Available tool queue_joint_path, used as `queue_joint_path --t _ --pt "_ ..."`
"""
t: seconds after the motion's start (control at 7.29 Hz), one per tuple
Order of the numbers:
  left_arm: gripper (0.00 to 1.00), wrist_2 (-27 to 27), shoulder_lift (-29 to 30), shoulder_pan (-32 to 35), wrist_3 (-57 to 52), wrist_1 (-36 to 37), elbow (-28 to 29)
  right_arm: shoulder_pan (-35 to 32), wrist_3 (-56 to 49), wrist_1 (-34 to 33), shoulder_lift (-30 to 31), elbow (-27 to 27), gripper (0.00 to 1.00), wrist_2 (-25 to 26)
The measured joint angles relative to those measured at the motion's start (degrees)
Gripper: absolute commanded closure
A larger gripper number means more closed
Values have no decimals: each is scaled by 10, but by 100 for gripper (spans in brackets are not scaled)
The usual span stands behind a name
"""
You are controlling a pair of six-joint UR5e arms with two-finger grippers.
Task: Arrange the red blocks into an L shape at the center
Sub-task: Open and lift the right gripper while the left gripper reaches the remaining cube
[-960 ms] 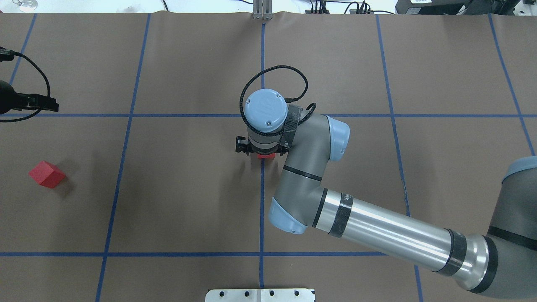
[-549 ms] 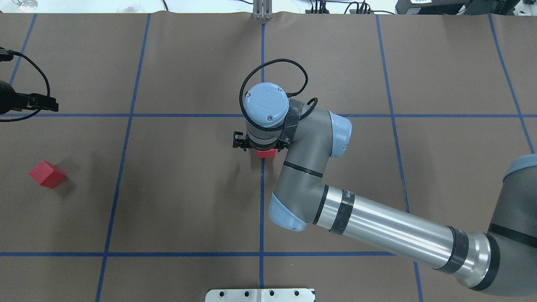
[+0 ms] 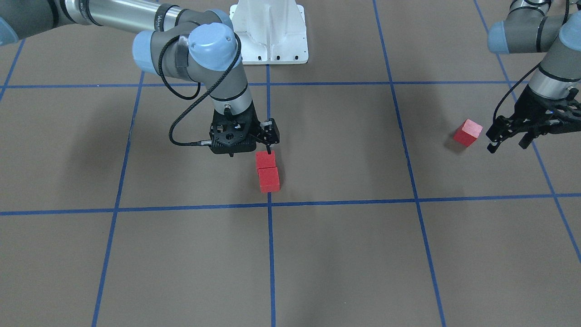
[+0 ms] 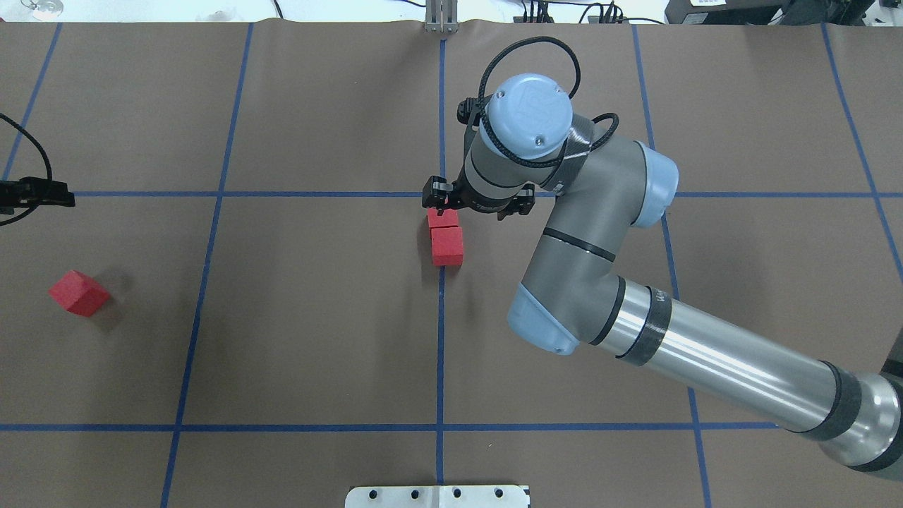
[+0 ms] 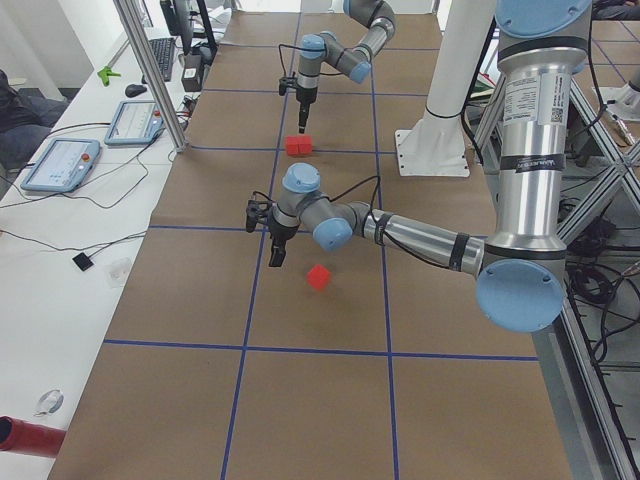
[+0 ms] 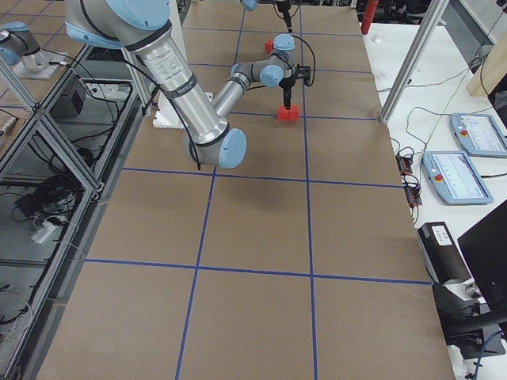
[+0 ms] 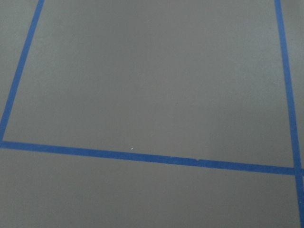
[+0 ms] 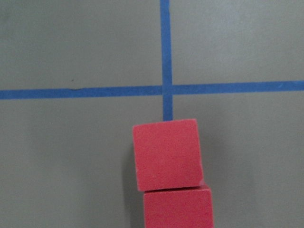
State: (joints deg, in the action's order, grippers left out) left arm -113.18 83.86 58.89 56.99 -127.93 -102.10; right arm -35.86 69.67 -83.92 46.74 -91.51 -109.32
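The robot needs to pick up the lone red block next, with the left gripper on the block's opposite sides, to complete the L with the paired blocks.
Two red blocks [image 4: 444,217] [image 4: 446,247] touch end to end on the blue tape line, just on the robot's side of the center [image 4: 441,194] crossing. The front view shows the same pair [image 3: 265,160] [image 3: 269,179], and the right wrist view looks down on them [image 8: 166,154]. My right gripper [image 3: 247,144] [image 4: 481,204] hangs open above them and holds nothing. A third red block [image 3: 467,131] [image 4: 79,293] lies alone far to the left. My left gripper [image 3: 506,138] [image 4: 60,194] is open beside it and apart from it.
The white robot base plate [image 4: 437,495] sits at the near table edge. A metal post [image 4: 441,17] stands at the far edge. Tablets and cables lie on the white bench [image 5: 65,160] beyond the brown paper.
My right arm has lifted and swung toward the far side, uncovering two red blocks in a row. The left gripper has drawn back toward the left edge.
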Motion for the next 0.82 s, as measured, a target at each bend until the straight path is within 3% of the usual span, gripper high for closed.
queue_joint_path --t 0.55,0.82 --pt "1 3 -44 -56 -15 -64 -3 -67 -26 -1 33 -39 1 -56" --pt "1 3 -60 -67 -89 -89 -6 -77 -49 0 46 -43 1 -62"
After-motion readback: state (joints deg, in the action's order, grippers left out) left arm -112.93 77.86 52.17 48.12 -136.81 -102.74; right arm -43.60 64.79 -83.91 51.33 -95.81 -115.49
